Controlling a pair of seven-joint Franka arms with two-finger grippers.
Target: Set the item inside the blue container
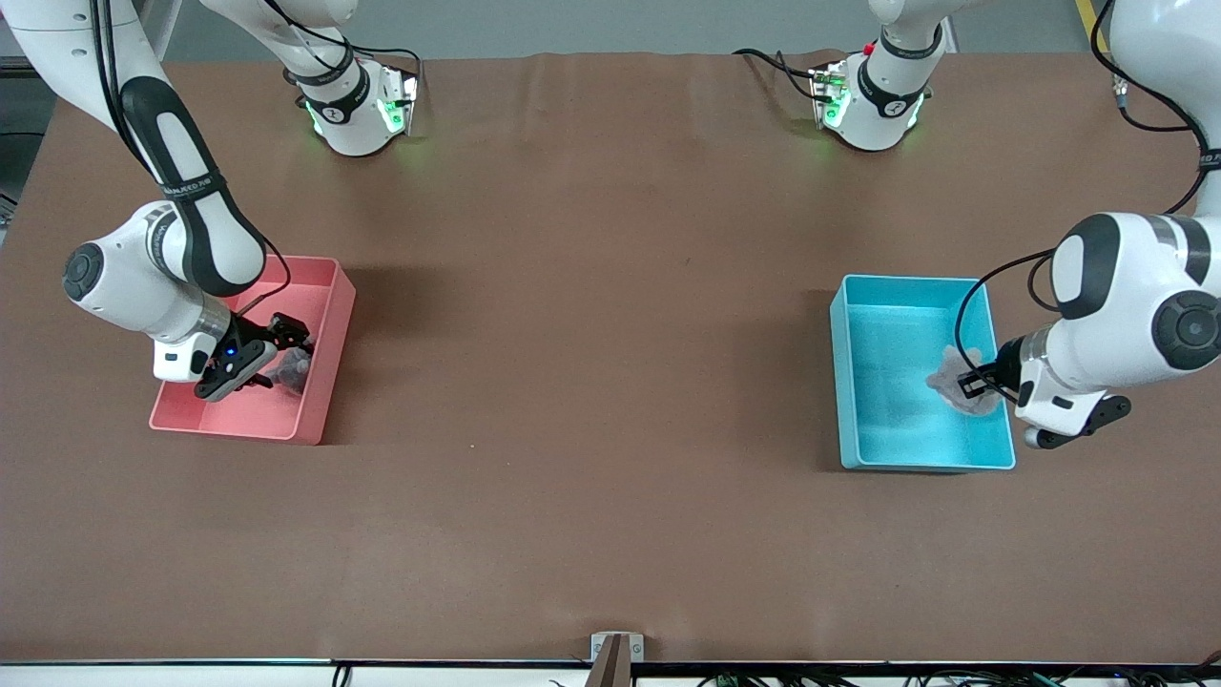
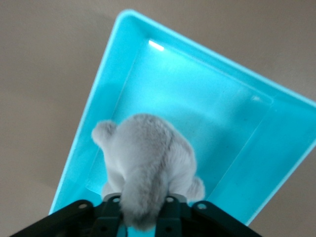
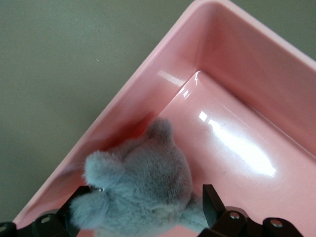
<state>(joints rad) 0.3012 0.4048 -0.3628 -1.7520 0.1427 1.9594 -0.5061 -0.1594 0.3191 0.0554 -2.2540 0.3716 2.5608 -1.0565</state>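
Observation:
Next, my right gripper grabs the darker grey toy by its body beside the head (image 1: 293,372) (image 3: 140,217) to place the toy on the table between the two containers.
The blue container (image 1: 838,382) stands toward the left arm's end of the table. My left gripper (image 1: 971,385) is over its inside, shut on a pale grey plush toy (image 1: 952,384). In the left wrist view the gripper (image 2: 142,212) pinches a narrow part of the plush toy (image 2: 148,153) over the container's floor (image 2: 222,123). I cannot tell whether the toy touches the floor. My right gripper (image 1: 281,361) is down in the pink bin (image 1: 329,382), open, its fingers (image 3: 212,202) standing on either side of a darker grey plush toy (image 3: 143,187).
The pink bin (image 3: 237,98) sits toward the right arm's end of the table. Brown table surface (image 1: 591,382) lies between the two bins. A small metal bracket (image 1: 616,649) is at the table's edge nearest the front camera.

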